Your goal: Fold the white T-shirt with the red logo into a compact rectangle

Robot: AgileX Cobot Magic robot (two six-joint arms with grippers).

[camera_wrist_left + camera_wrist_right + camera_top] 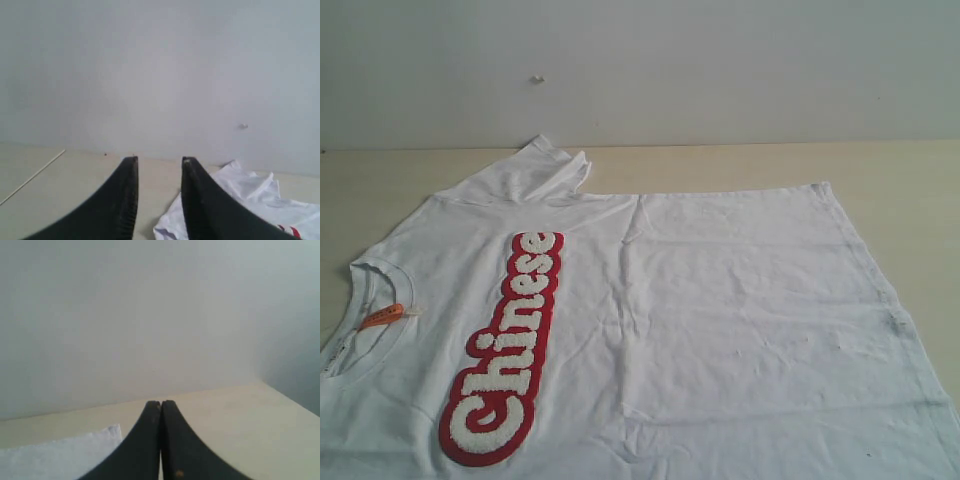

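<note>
My left gripper is going to fold the white T-shirt with the red logo (pixel 505 345) into a compact rectangle, so next it will grab the shirt by its collar (pixel 338 362).
The white T-shirt (pixel 720 310) lies spread flat on the table, collar (pixel 365 320) with its orange neck tag (pixel 380 316) at the left and hem at the right. The red logo (pixel 505 345) reading "Chinese" runs across the chest. The far sleeve (pixel 545 165) is bunched up at the back. Neither gripper shows in the exterior view. My left gripper (pixel 159 161) stands open over bare table, with the crumpled sleeve (pixel 250 192) beside one finger. My right gripper (pixel 160 403) is shut on nothing, a white shirt corner (pixel 65 452) lying to one side.
The beige table (pixel 910 190) runs back to a pale wall (pixel 720 70). The shirt reaches the lower and left edges of the exterior view. A table corner (pixel 262 385) shows in the right wrist view.
</note>
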